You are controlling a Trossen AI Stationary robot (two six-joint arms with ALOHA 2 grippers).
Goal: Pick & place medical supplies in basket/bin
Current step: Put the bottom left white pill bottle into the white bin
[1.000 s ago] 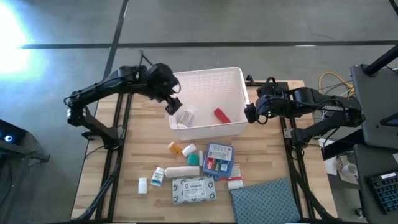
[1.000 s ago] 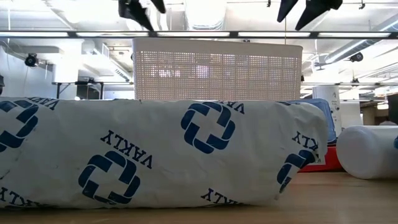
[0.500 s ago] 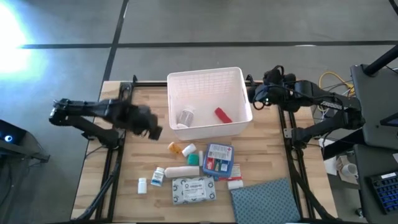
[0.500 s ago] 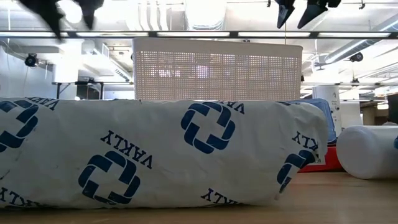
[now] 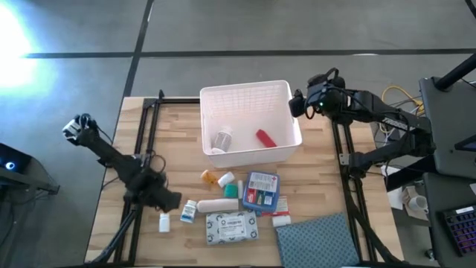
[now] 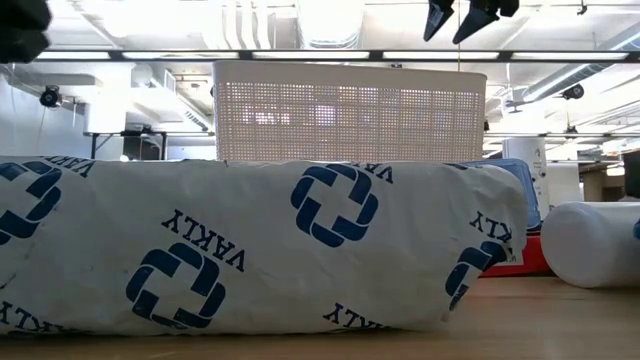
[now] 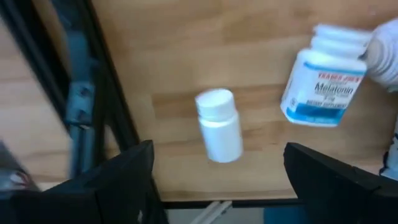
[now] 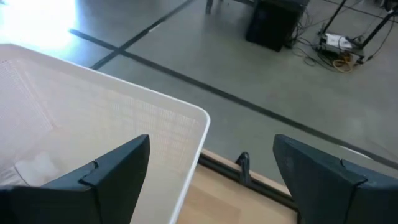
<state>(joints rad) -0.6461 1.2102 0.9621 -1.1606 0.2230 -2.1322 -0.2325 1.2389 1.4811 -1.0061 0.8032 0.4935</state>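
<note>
I will next use my left gripper to grab the small white pill bottle by its end with the cap [image 5: 165,217] [image 7: 215,104], and then the bottle can go in the basket.
The white lattice basket [image 5: 280,93] stands at the table's far middle and holds a clear vial [image 5: 222,139] and a red tube [image 5: 265,138]. Near it on the table lie an orange vial [image 5: 210,177], a white roll [image 5: 227,179], a blue-red-white box [image 5: 262,190] and a pale packet [image 5: 232,227]. My left gripper [image 5: 166,202] is open, low over the near left of the table. A small white pill bottle [image 7: 219,124] lies on its side ahead of its fingers, with a Melatonin bottle [image 7: 323,87] beside it. My right gripper [image 5: 297,104] is open, above the basket's far right corner [image 8: 202,118].
A blue-grey textured cloth [image 5: 320,238] lies at the near right corner. A white tube [image 5: 217,204] and a small box [image 5: 281,219] sit among the supplies. The packet [image 6: 250,250] fills the low view in front of the basket [image 6: 350,110]. Bare wood shows on the table's left.
My left gripper has swung from above the basket's left side toward the table's near left and down over the small white pill bottle. My right gripper has moved from beside the basket's right wall toward the far edge, to the basket's far right corner.
</note>
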